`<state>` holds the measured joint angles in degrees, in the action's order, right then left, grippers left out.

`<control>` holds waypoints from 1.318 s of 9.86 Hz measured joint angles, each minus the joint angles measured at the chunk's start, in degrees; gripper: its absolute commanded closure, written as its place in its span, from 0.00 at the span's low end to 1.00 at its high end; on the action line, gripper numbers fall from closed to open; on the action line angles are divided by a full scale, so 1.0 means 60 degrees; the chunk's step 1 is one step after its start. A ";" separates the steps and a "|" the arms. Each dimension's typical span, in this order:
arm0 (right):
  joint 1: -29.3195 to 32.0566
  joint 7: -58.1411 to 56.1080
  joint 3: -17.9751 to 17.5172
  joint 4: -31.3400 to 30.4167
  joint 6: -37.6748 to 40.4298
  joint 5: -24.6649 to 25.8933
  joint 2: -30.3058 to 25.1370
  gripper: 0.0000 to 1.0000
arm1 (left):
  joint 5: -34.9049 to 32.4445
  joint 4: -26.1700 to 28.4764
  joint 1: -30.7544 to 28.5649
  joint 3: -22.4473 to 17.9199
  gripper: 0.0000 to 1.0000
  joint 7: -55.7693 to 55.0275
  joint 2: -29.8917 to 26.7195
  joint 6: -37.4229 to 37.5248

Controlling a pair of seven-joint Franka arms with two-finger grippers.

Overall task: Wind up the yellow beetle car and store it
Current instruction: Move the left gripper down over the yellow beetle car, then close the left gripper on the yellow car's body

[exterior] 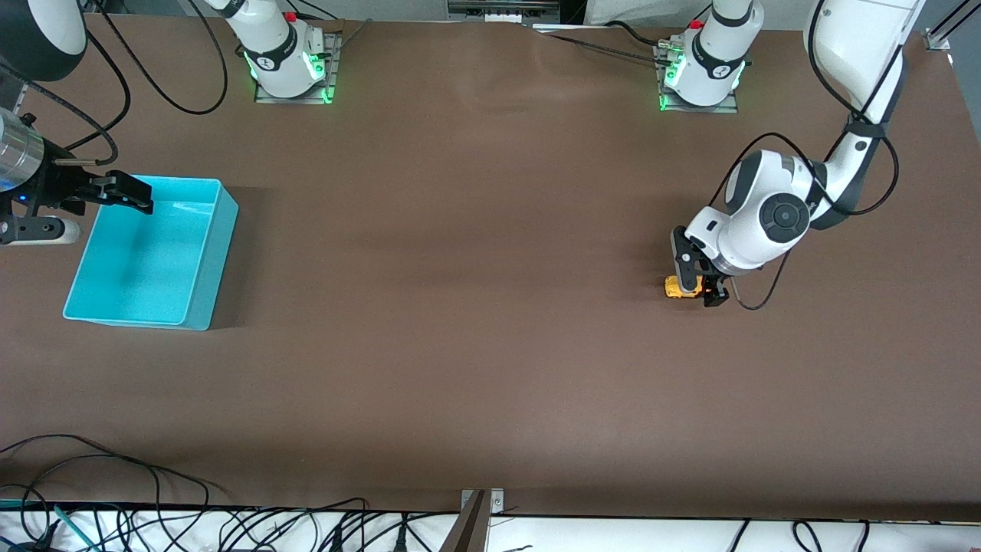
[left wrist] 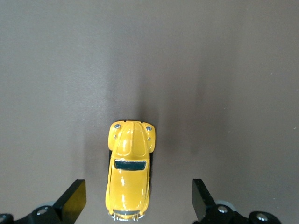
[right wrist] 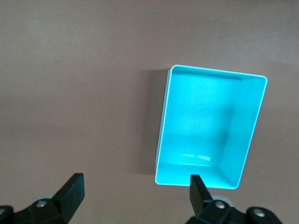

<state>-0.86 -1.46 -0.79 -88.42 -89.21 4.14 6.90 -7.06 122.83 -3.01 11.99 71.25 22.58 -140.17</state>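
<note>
The yellow beetle car needs to be gripped next by the sides of its cabin [left wrist: 129,179] with my left gripper, so that I can wind it up.
The yellow beetle car [exterior: 679,287] sits on the brown table toward the left arm's end. In the left wrist view the car [left wrist: 129,170] lies lengthwise between the fingers, with a gap on each side. My left gripper [exterior: 699,282] is open and above the car, not yet around it; it also shows in its own wrist view [left wrist: 138,196]. The turquoise bin [exterior: 224,230] stands empty at the right arm's end and shows in the right wrist view [right wrist: 163,126]. My right gripper [exterior: 138,195] is open and empty, held up by the bin's edge; it also shows in its own wrist view [right wrist: 135,189].
The two arm bases [exterior: 287,57] stand along the table's edge farthest from the front camera. Loose black cables [exterior: 115,468] lie along the edge nearest that camera. A cable loop [exterior: 759,295] hangs beside the left gripper. Bare brown table lies between car and bin.
</note>
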 measured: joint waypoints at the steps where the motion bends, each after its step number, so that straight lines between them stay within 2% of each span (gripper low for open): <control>1: 0.0000 0.0000 0.0000 0.0000 0.0000 0.0000 0.0000 0.00 | 0.0000 -0.0003 -0.0020 -0.0002 0.00 0.0232 0.0066 -0.0158; 6: 0.0000 0.0001 0.0000 0.0000 0.0000 0.0000 0.0000 0.00 | 0.0000 -0.0003 -0.0207 -0.0005 0.02 0.0449 0.0488 -0.0591; 7: 0.0000 0.0001 0.0000 0.0000 0.0000 0.0000 0.0000 0.00 | 0.0000 -0.0004 -0.0207 -0.0003 0.15 0.0459 0.0511 -0.0592; 8: 0.0000 0.0002 0.0000 0.0000 0.0000 0.0000 0.0000 0.00 | 0.0000 -0.0004 -0.0207 -0.0003 0.47 0.0470 0.0535 -0.0596; 9: 0.0000 0.0001 0.0000 0.0000 0.0000 0.0000 0.0000 0.00 | -0.0001 -0.0004 -0.0207 -0.0003 0.73 0.0481 0.0563 -0.0600; 10: 0.0000 0.0002 0.0000 0.0000 0.0000 0.0000 0.0000 0.00 | -0.0003 -0.0006 -0.0207 -0.0002 0.88 0.0503 0.0598 -0.0610; 13: 0.0000 0.0002 0.0000 0.0000 0.0000 0.0000 0.0000 0.00 | -0.0588 -0.0082 -0.0202 0.0011 0.89 0.0538 0.0644 -0.0640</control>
<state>-0.86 -1.45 -0.79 -88.42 -89.21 4.14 6.90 -10.59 122.34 -4.22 12.06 74.48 26.45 -144.01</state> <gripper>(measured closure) 0.000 0.546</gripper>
